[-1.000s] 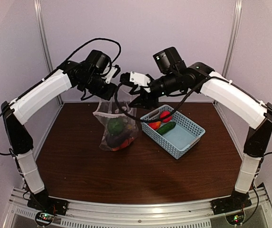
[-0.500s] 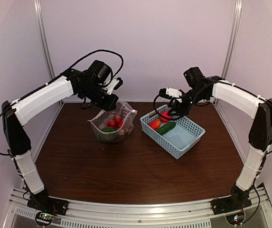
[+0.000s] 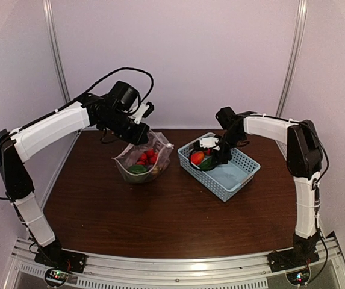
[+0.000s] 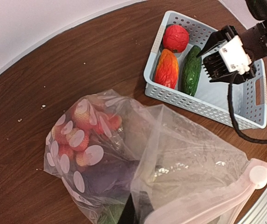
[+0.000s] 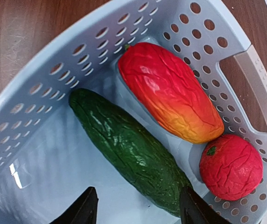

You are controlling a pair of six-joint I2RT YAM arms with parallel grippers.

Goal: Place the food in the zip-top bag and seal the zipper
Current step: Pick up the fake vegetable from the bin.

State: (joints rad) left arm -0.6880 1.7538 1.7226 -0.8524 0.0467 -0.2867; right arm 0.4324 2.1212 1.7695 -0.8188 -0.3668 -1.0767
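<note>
I will next use my right gripper to grab the cucumber across its end beside the round tomato, so the cucumber's far end stays free to go into the bag.
The clear spotted zip-top bag rests on the table, its mouth lifted by my left gripper, which is shut on the mouth edge. Red strawberries, a dark purple eggplant and something green lie inside. The pale zipper strip with its slider runs along the open mouth. My right gripper is open inside the blue basket, its jaws either side of the lower end of the green cucumber, low over it; marks this gripper in the right wrist view.
The basket also holds a red-orange fruit and a round red tomato beside the cucumber. The basket stands right of the bag on the brown table. The right gripper's cable hangs over the basket.
The left gripper lowered the bag so that it rests on the table. The right gripper left the bag's mouth, swung right and came down into the basket over the cucumber.
</note>
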